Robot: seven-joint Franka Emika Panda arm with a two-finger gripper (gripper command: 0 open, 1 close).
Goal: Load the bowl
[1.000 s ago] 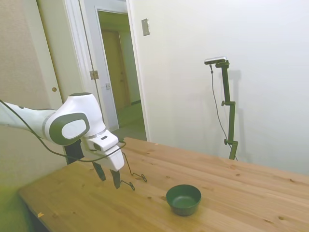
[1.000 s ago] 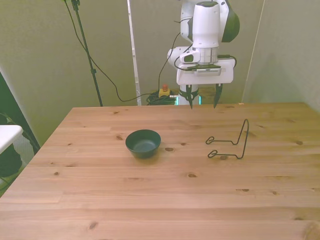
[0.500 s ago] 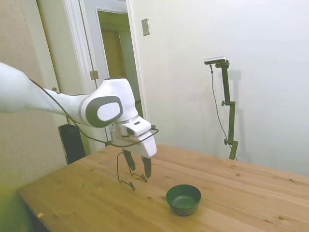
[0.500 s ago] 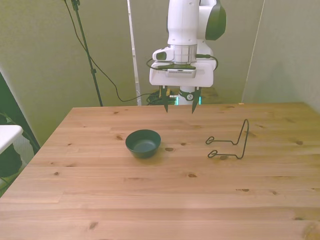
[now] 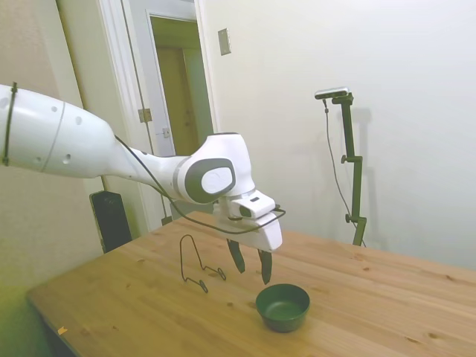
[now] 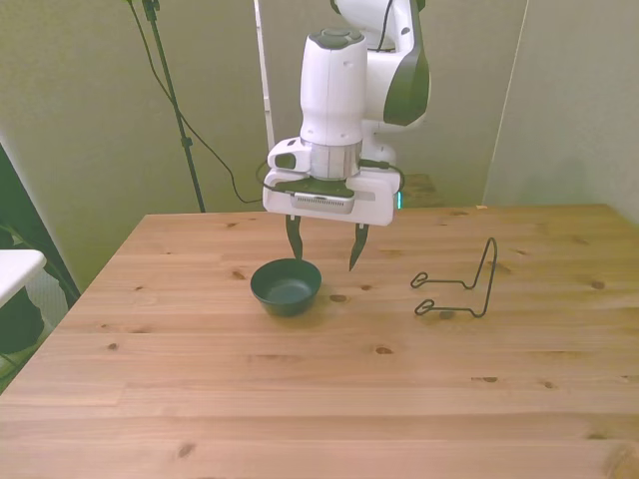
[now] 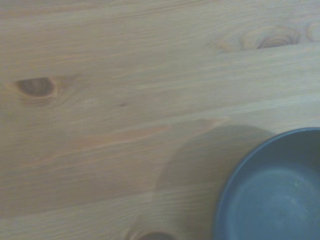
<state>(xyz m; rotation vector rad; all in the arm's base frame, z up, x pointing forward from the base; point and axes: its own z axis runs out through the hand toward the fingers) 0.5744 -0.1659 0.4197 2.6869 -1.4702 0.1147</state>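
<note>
I will next grab the dark green bowl by its rim [image 5: 282,285] with my gripper, so that I can load the bowl into the wire rack [image 5: 195,264].
The small dark green bowl [image 5: 282,306] [image 6: 287,285] stands upright and empty on the wooden table [image 6: 319,399]. Part of its rim and inside fills one corner of the wrist view [image 7: 272,190]. My gripper [image 5: 252,268] [image 6: 324,245] hangs open just above the table, behind the bowl and a little toward the front view's right of it. Nothing is between its dark fingers [image 6: 356,247]. It does not touch the bowl.
A thin black wire rack [image 6: 461,284] [image 5: 196,262] stands on the table at the front view's right, apart from the bowl. A white object [image 6: 15,271] shows at the front view's left edge beyond the table.
The arm has swung from over the wire rack's side toward the bowl and come lower. The bowl and the rack have not moved.
</note>
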